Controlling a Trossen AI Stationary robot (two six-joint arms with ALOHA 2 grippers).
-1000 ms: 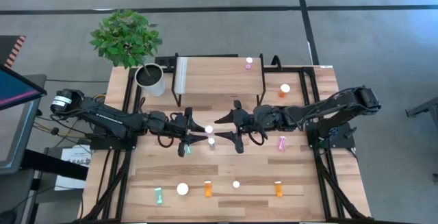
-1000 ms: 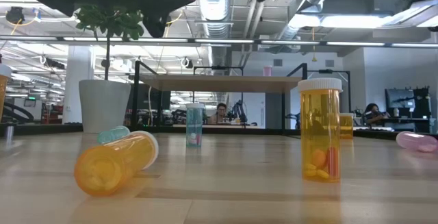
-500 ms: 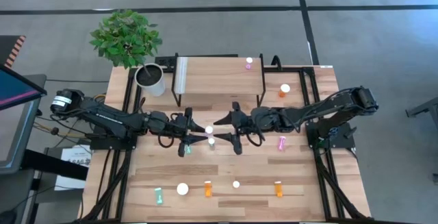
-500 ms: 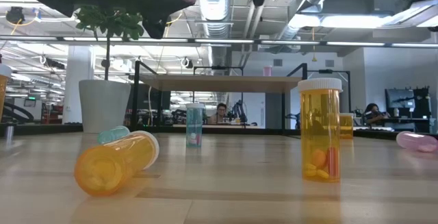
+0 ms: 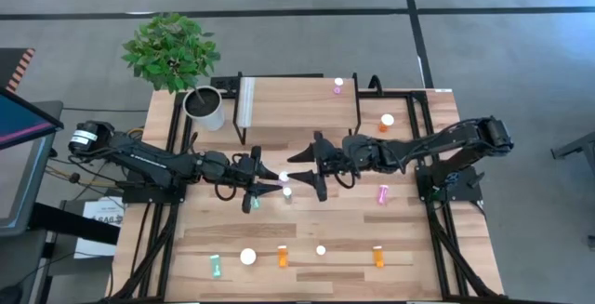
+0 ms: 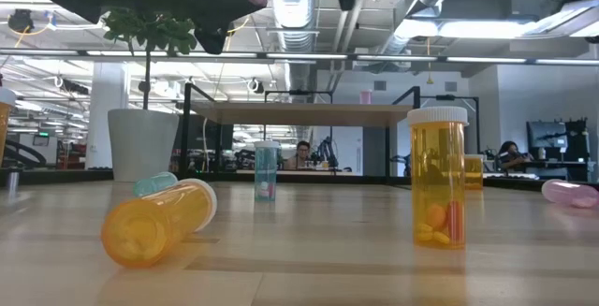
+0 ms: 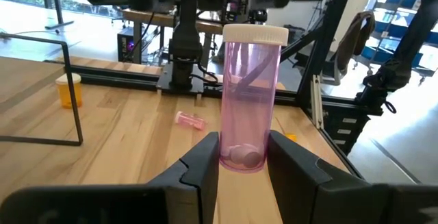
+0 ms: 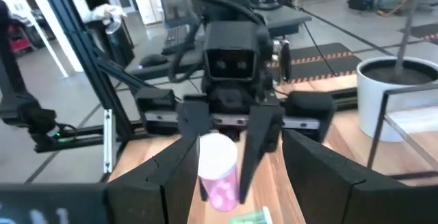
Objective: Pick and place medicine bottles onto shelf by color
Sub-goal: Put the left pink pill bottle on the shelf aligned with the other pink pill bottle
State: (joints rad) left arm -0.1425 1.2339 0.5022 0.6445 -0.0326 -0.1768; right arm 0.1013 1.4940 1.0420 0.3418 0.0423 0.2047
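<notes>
The pink bottle (image 8: pixel 221 186) needs to go on the shelf by color, so the robot's right gripper should next grab it by its white cap.
My left gripper (image 5: pixel 271 179) is shut on a pink bottle (image 7: pixel 250 101) with a white cap, held above the middle of the table. My right gripper (image 5: pixel 296 169) faces it, open. In the right wrist view its fingers (image 8: pixel 179 176) stand on either side of the bottle's cap (image 8: pixel 217 154), and I see no touch. The shelf (image 5: pixel 297 104) stands at the far side with one pink bottle (image 5: pixel 337 85) on its right end. A teal bottle (image 6: pixel 266 170) stands upright on the table below the grippers. My left gripper pinches the pink bottle's lower part (image 7: pixel 241 157) between its two fingers (image 7: pixel 205 164). The fingers come level from the table's left. The bottle stands upright in the hold, cap up, lifted clear of the table.
A white plant pot (image 5: pixel 204 107) stands left of the shelf. An orange bottle (image 5: pixel 386 120) stands right of it, and a pink one (image 5: pixel 382 193) lies nearby. Near the front edge are a teal bottle (image 5: pixel 216 266), a white-capped one (image 5: pixel 248 257) and orange ones (image 5: pixel 283 256) (image 5: pixel 377 256).
My right gripper has gone a little toward the table's left and far side, closing in on the pink bottle that my left gripper holds. It stays open. The bottle and my left gripper have kept still.
</notes>
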